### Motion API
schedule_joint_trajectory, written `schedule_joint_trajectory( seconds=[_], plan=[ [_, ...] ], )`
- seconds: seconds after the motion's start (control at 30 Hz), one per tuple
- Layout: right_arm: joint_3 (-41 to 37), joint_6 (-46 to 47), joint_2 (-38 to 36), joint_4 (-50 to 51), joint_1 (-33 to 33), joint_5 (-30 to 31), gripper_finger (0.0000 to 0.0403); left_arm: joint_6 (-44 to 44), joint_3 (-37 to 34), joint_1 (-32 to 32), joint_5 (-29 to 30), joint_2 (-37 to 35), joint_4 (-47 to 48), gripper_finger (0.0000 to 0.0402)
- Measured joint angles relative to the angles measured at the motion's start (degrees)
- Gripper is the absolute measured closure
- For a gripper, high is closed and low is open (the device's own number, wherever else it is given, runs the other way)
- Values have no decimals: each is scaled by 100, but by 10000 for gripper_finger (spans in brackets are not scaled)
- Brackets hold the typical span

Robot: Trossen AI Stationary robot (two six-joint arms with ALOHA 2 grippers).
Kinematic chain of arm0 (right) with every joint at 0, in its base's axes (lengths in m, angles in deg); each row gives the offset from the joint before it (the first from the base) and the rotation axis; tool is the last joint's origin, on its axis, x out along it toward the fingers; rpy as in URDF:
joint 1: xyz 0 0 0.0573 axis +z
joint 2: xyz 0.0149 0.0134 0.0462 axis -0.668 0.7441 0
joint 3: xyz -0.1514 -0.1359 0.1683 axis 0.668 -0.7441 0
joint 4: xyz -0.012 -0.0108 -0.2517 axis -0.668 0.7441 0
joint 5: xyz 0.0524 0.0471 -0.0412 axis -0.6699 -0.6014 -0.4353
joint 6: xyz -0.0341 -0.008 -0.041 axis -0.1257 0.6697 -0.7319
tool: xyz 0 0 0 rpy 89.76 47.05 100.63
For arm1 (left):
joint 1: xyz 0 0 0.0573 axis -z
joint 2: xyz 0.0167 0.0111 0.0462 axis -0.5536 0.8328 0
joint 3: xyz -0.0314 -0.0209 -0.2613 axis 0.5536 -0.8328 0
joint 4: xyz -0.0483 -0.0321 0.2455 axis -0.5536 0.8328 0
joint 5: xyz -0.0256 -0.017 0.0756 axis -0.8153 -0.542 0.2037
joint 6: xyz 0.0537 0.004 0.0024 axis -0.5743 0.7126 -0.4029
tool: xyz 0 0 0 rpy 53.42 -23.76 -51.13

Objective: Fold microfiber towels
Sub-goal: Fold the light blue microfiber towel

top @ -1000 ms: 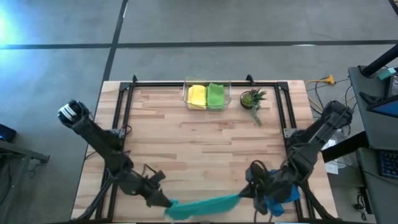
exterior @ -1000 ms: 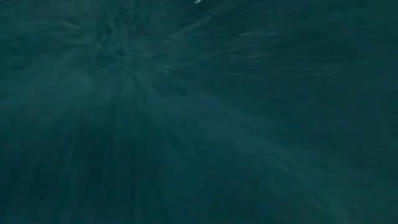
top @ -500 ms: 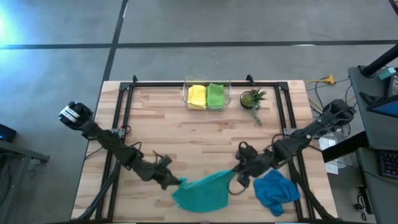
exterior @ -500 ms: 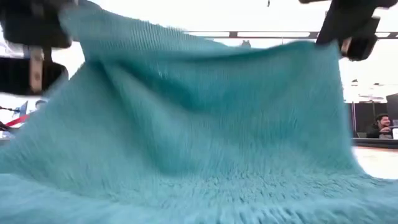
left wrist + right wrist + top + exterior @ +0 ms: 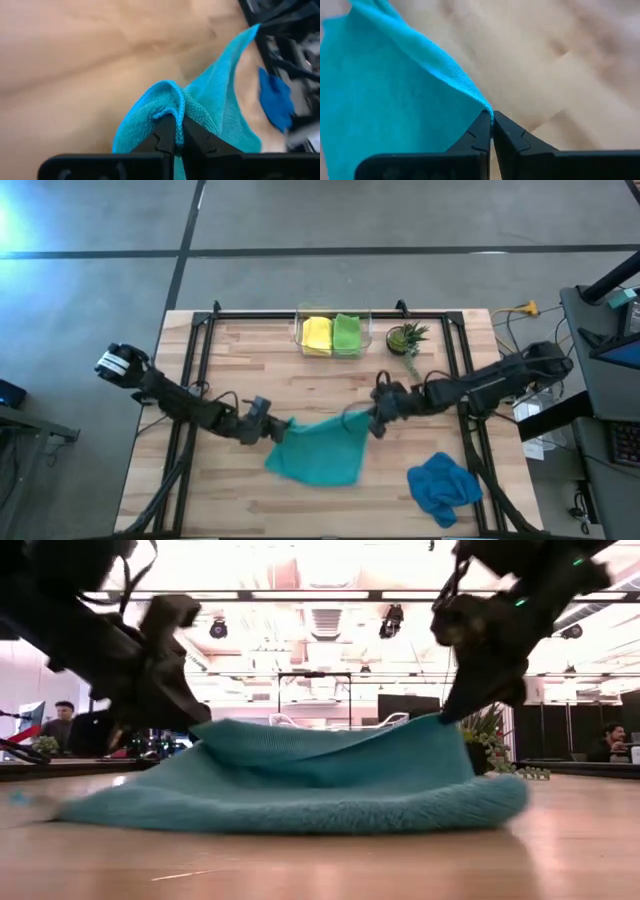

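The hem (image 5: 462, 80) rises from the table to my fingers, so it is too early to let go. My right gripper should keep holding the teal towel and move it about 7 cm toward the bin with the yellow and green towels first, then let go.
The teal towel (image 5: 318, 452) lies spread on the middle of the wooden table (image 5: 250, 370), with its near part flat on the wood and its far edge (image 5: 320, 732) raised a little. My left gripper (image 5: 277, 430) is shut on its far left corner. My right gripper (image 5: 371, 423) is shut on its far right corner. A blue towel (image 5: 443, 485) lies crumpled at the near right. Yellow (image 5: 317, 335) and lime green (image 5: 346, 334) towels lie folded in a clear bin at the far edge. My left gripper pinches the teal towel's far left corner (image 5: 169, 106) between its two fingers, the hemmed edge bunched over the tips. The fingers slant down from the table's left. The corner is held just above the wood (image 5: 200, 730), the rest lying on the table. My right gripper pinches the teal towel's far right corner (image 5: 481, 104) between its two fingertips, at the hem. The fingers slant down from the table's right. The corner stands a little above the table (image 5: 440, 722), and the cloth slopes down from it to the wood.
A clear bin (image 5: 300, 330) and a small potted plant (image 5: 405, 338) stand at the far edge. A black frame (image 5: 200, 340) runs along the table's sides and back. People sit in the room beyond (image 5: 607, 743). Bare wood lies between the towel and the bin.
Both grippers, still shut on the teal towel's corners, have gone from the near edge toward the table's middle and down. The towel, stretched between them at the near edge before, now lies spread on the wood with only its far edge raised. The blue towel is uncovered.
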Motion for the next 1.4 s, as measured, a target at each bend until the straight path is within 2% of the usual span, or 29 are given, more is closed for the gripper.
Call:
schedule_joint_trajectory(
  seconds=[0.13,0.23,0.33,0.47,0.63,0.73,0.9,0.97,1.07,1.23,1.33,1.4],
  plan=[
    [-51,-366,0,-270,-681,-206,394,-245,-60,-369,50,0,-6,396],
    [-53,-508,0,-441,-1150,-436,388,-692,-58,-586,76,0,-61,367],
    [-55,-672,0,-527,-1538,-691,372,-959,-55,-757,96,-31,-53,314],
    [-41,-752,-12,-551,-1805,-752,342,-1141,-67,-839,275,-162,-50,223],
    [114,-811,-135,-575,-1839,-749,294,-1338,-126,-908,369,-366,12,115],
    [144,-811,-275,-557,-1721,-977,270,-1390,-143,-917,165,-494,231,80],
    [128,-775,-487,-545,-1067,-1556,251,-2332,-149,-910,-1445,-682,808,75],
    [128,-767,-521,-551,-681,-1579,251,-2861,-149,-905,-1742,-760,990,82],
    [128,-617,-504,-558,-114,-1331,258,-4030,-104,-914,-1597,-813,1129,98],
    [124,-60,-461,-549,553,-693,272,-7041,99,-914,-768,-715,1208,123],
    [124,308,-461,-560,784,-594,277,-8814,218,-941,-260,-599,1187,131],
    [124,519,-461,-558,914,-584,277,-9611,273,-1020,-172,-516,1218,137]
  ],
)
